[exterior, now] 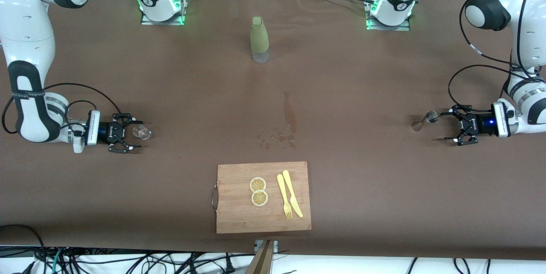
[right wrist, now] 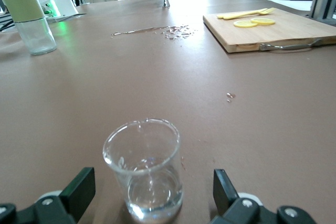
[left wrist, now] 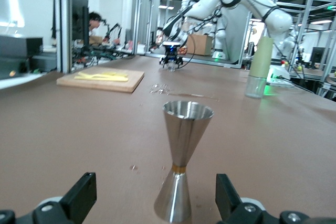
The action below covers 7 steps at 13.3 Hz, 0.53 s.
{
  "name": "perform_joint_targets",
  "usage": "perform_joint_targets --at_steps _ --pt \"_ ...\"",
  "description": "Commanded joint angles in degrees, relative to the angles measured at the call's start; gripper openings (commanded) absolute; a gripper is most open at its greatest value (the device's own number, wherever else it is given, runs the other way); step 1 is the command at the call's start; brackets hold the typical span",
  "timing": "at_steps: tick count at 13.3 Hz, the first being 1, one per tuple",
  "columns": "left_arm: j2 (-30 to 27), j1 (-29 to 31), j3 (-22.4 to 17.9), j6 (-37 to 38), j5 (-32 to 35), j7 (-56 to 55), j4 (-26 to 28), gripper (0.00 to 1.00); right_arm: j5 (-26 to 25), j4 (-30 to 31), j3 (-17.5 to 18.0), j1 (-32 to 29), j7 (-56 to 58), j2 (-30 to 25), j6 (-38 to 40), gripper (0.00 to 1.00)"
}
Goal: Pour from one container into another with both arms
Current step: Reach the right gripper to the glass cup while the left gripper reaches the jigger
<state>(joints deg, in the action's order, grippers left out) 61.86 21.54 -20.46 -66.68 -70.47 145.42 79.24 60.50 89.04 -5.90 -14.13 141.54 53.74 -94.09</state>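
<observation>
The left gripper grabs the jigger by its narrow middle (exterior: pixel 423 121) next. This keeps the steel jigger's wide upper cup (exterior: pixel 431 117) free to receive the pour.
A small clear glass (exterior: pixel 143 132) (right wrist: pixel 144 166) stands on the brown table toward the right arm's end, with drops clinging to its inside. My right gripper (exterior: pixel 135 134) (right wrist: pixel 152 195) is low at the table and open, one finger on each side of the glass without touching it. Toward the left arm's end stands a steel hourglass-shaped jigger (exterior: pixel 426 119) (left wrist: pixel 186 129), upright. My left gripper (exterior: pixel 445 126) (left wrist: pixel 156 195) is open just short of it, and its fingers (left wrist: pixel 84 192) are spread wide of the jigger's base.
A bottle in a green sleeve (exterior: pixel 259 39) stands mid-table near the arms' bases. Spilled water (exterior: pixel 281 135) marks the centre. Nearer the front camera lies a wooden cutting board (exterior: pixel 239 218) with two lemon slices (exterior: pixel 258 191) and a yellow fork and knife (exterior: pixel 289 199).
</observation>
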Motion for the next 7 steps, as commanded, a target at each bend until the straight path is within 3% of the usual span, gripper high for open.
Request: perform_joint_targets --at_steps 1,7 --pt "1.7 -0.4 1.4 0.3 -0.9 7.7 -0.7 1.00 0.9 -1.6 0.7 -0.5 1.1 1.4 1.6 1.00" --pt "3.2 -1.8 2.6 0.4 -0.5 11.4 2.1 1.00 1.3 -1.6 2.4 -0.4 1.5 1.9 1.9 0.99"
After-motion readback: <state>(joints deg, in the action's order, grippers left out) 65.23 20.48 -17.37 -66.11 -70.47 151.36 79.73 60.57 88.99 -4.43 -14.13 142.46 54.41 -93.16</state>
